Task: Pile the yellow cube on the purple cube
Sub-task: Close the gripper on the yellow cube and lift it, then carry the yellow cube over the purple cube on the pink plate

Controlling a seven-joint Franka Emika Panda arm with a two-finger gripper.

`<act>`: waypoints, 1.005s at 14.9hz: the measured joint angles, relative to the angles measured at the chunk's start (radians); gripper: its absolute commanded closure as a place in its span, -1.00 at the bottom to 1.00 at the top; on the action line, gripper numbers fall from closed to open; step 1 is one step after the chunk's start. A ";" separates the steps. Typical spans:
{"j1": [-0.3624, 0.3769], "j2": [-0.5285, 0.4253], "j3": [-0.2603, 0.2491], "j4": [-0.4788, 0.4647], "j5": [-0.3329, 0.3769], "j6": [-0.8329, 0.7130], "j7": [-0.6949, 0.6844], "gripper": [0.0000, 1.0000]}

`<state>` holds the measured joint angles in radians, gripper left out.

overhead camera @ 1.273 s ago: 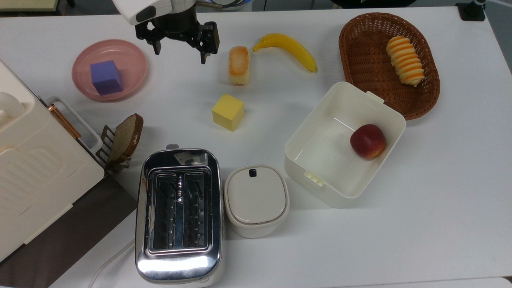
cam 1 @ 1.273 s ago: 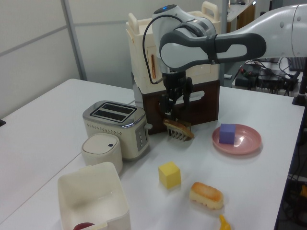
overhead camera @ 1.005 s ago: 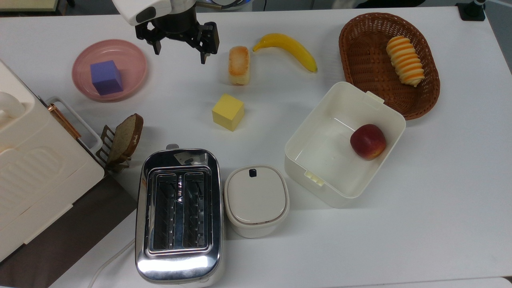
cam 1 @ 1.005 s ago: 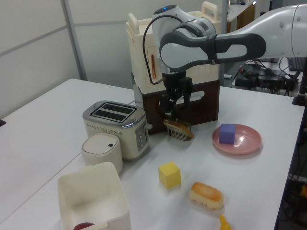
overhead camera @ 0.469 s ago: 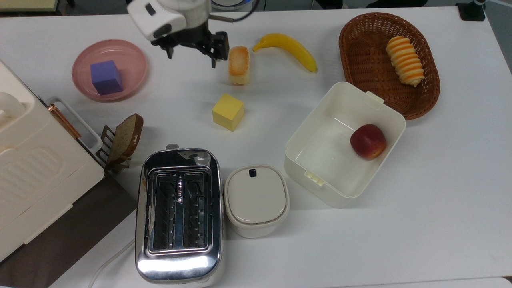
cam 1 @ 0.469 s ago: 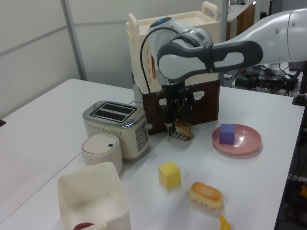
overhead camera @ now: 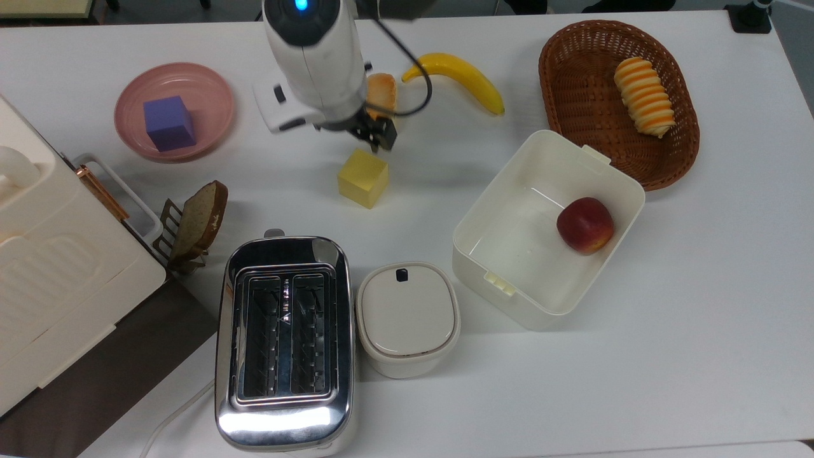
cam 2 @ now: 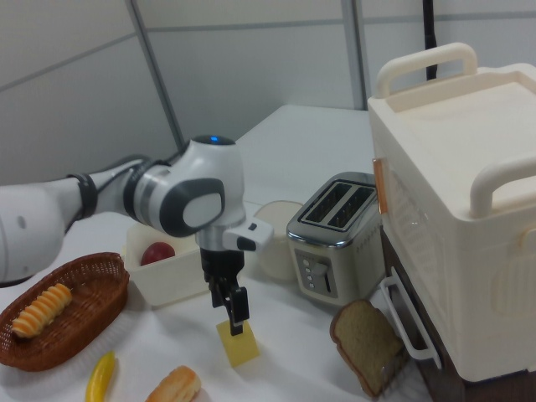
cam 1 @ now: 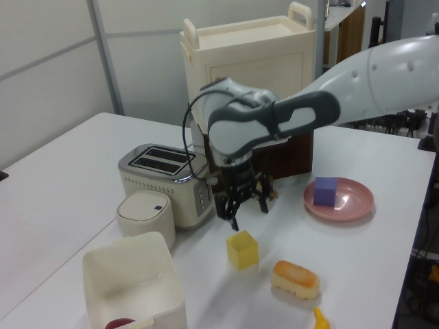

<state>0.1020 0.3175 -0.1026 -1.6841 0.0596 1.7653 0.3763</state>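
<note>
I should grab the yellow cube's opposite sides next. Then it can go on the purple cube (cam 1: 324, 191).
The yellow cube (overhead camera: 362, 178) rests on the white table, mid-table in the top view. My gripper (cam 1: 247, 209) hangs open above and slightly behind it, its fingers spread but not yet down on either side of the cube. One dark fingertip (overhead camera: 383, 140) pokes out from under the arm beside the cube's far corner. In the right view the gripper (cam 2: 234, 316) sits over the yellow cube (cam 2: 239, 344). The purple cube (overhead camera: 169, 123) stands in a pink plate (overhead camera: 210, 95) at the top view's left, and the purple cube (cam 1: 324, 191) is well apart from the gripper.
A bread roll (overhead camera: 381, 86) and banana (overhead camera: 455, 73) lie behind the arm. A toaster (overhead camera: 283, 337), a lidded white pot (overhead camera: 407, 318) and a white box (overhead camera: 509, 286) holding an apple (overhead camera: 585, 224) stand nearby. Bread slice on a rack (overhead camera: 200, 219); wicker basket (overhead camera: 572, 44); cream case (overhead camera: 57, 280).
The arm has swung from beside the pink plate toward the yellow cube and come down; the gripper now hovers above the cube, still open. No object has shifted.
</note>
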 measured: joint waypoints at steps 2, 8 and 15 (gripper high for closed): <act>0.026 0.058 0.000 -0.003 0.002 0.080 0.024 -1.00; 0.067 0.162 -0.003 -0.004 -0.003 0.189 0.061 0.68; -0.060 0.017 -0.017 0.082 -0.004 -0.089 -0.200 0.50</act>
<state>0.0423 0.3341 -0.1199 -1.6020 0.0557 1.6767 0.1765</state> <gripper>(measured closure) 0.414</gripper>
